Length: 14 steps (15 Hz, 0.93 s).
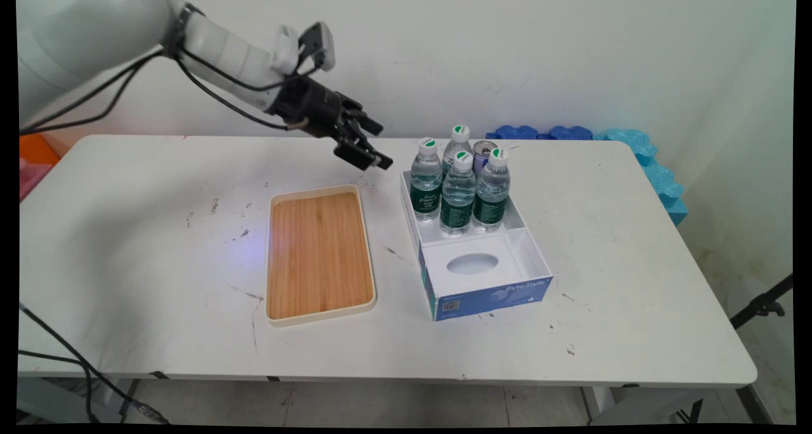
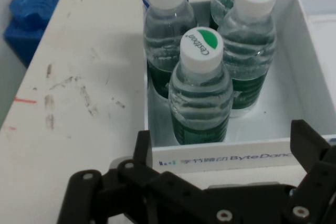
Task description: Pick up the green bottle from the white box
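My gripper will next grab the small water bottle by its clear upper body (image 1: 426,172), so it can put the bottle on the wooden tray (image 1: 320,254).
My black gripper (image 1: 379,146) hangs open above the table, just left of the far end of a white and blue cardboard box (image 1: 488,296). Several water bottles (image 1: 458,196) with white caps marked green stand in the box's far compartment, and a drinks can (image 1: 483,152) stands among them at the back. In the hand view the gripper (image 2: 224,139) looks down on the box's left wall (image 2: 226,158), with the nearest bottle (image 2: 202,90) just beyond it and nothing between the fingers (image 2: 142,148). The box's near compartment holds a white insert with an oval hole (image 1: 472,264).
A wooden tray with a cream rim (image 1: 319,254) lies left of the box, empty. Blue foam blocks (image 1: 653,161) line the table's far right corner and show in the hand view as foam (image 2: 31,14) at upper left. Black cables hang from the arm.
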Available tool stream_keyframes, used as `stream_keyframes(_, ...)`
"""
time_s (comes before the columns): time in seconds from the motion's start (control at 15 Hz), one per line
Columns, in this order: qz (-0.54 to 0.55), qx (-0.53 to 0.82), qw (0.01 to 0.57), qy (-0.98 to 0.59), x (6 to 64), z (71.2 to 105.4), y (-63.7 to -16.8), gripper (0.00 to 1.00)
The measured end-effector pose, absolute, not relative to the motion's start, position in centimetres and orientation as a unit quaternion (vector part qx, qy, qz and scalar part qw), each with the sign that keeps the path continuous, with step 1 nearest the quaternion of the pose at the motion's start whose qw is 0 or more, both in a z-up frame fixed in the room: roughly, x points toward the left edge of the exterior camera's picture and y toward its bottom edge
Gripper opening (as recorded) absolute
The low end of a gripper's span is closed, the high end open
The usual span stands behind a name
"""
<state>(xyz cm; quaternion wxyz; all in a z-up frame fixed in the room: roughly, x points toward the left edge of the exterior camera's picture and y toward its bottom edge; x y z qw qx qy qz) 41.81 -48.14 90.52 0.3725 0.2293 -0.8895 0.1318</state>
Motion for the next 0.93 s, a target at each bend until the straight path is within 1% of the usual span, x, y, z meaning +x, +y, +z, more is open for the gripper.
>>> stream_keyframes(0.47, 0.125, 0.186, 0.383, -0.896, 39.6, 86.2, -51.5, 1.0)
stream_keyframes(0.93, 0.124, 0.166, 0.385, -0.899, 37.8, 83.8, -53.7, 1.0)
